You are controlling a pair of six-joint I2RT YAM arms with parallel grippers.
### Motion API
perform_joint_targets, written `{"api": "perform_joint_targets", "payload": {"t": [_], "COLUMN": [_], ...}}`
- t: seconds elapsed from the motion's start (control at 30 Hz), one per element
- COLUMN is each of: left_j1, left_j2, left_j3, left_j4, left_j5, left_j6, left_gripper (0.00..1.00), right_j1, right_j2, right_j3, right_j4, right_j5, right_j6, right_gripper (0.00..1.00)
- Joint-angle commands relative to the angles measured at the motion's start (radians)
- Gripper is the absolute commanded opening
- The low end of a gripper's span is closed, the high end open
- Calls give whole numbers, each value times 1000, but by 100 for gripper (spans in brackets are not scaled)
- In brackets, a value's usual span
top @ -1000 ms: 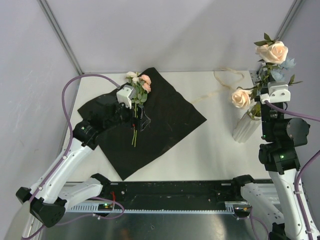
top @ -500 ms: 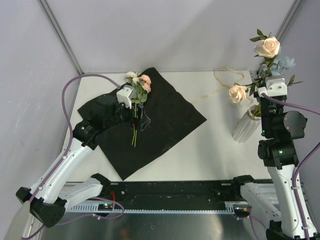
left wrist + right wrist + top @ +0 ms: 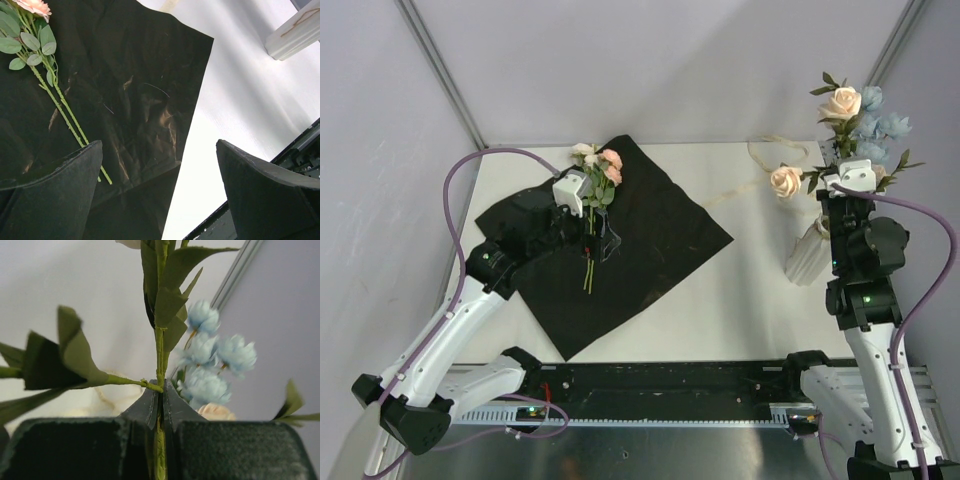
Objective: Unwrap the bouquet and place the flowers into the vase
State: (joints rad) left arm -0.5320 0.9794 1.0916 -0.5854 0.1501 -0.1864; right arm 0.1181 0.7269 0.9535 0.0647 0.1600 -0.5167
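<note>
My right gripper should lower the stem before it opens. The stem is high above the vase point(image 3: 808, 255) beside pale blue blooms, and it would likely fall short if I let go now.
The bouquet is undone: its black paper point(image 3: 640, 240) point(image 3: 140, 75) lies flat on the table. Two sprigs of the flowers point(image 3: 597, 170) lie on it, with pink and cream blooms and thin green stems point(image 3: 65, 115). My left gripper point(image 3: 595, 245) point(image 3: 159, 150) hangs open just over the stem ends, touching nothing. At the right, my right gripper point(image 3: 847, 190) point(image 3: 161, 390) is shut on a green stem point(image 3: 160, 340) bearing peach roses point(image 3: 841, 102), held upright over the ribbed white vase point(image 3: 808, 255). Pale blue blooms point(image 3: 880, 125) point(image 3: 210, 355) stand beside it.
A loose cream ribbon point(image 3: 770, 160) lies on the table behind the vase. The vase's base point(image 3: 295, 35) shows in the left wrist view. Grey walls close in the back and sides, and a black rail point(image 3: 670, 385) runs along the near edge.
My right gripper has moved left with the rose stem, bringing it more upright over the vase. The left arm has not moved.
</note>
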Motion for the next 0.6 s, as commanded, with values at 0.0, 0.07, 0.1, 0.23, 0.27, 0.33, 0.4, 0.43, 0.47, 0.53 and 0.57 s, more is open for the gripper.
{"api": "perform_joint_targets", "payload": {"t": [0.0, 0.07, 0.1, 0.23, 0.27, 0.33, 0.4, 0.43, 0.47, 0.53, 0.57], "left_j1": [-5, -5, -5, -5, -5, -4, -5, -5, -5, -4, -5], "left_j2": [-5, -3, -3, -4, -4, -6, -8, -10, -12, -14, -14], "left_j3": [-9, -10, -10, -11, -11, -12, -12, -12, -12, -13, -13], "left_j4": [27, 28, 27, 27, 26, 27, 25, 25, 26, 25, 25], "left_j5": [-21, -22, -23, -47, -55, -72, -88, -95, -101, -111, -115], "left_j6": [-10, -11, -11, -13, -13, -14, -16, -16, -16, -16, -16], "left_gripper": [100, 100, 100, 100, 100, 100, 100, 100, 100, 100, 100], "right_j1": [-13, -17, -18, -20, -20, -21, -21, -22, -23, -22, -22], "right_j2": [-8, -7, -7, 3, 4, 2, -6, -12, -21, -37, -44], "right_j3": [-57, -83, -92, -114, -114, -114, -114, -113, -111, -105, -98], "right_j4": [-13, -21, -28, -56, -77, -97, -113, -128, -141, -166, -177], "right_j5": [41, 55, 69, 137, 158, 225, 272, 287, 297, 329, 345], "right_j6": [110, 148, 167, 239, 255, 295, 336, 355, 380, 429, 447], "right_gripper": [0, 0, 0, 3, 4, 9, 14, 17, 19, 27, 32]}}
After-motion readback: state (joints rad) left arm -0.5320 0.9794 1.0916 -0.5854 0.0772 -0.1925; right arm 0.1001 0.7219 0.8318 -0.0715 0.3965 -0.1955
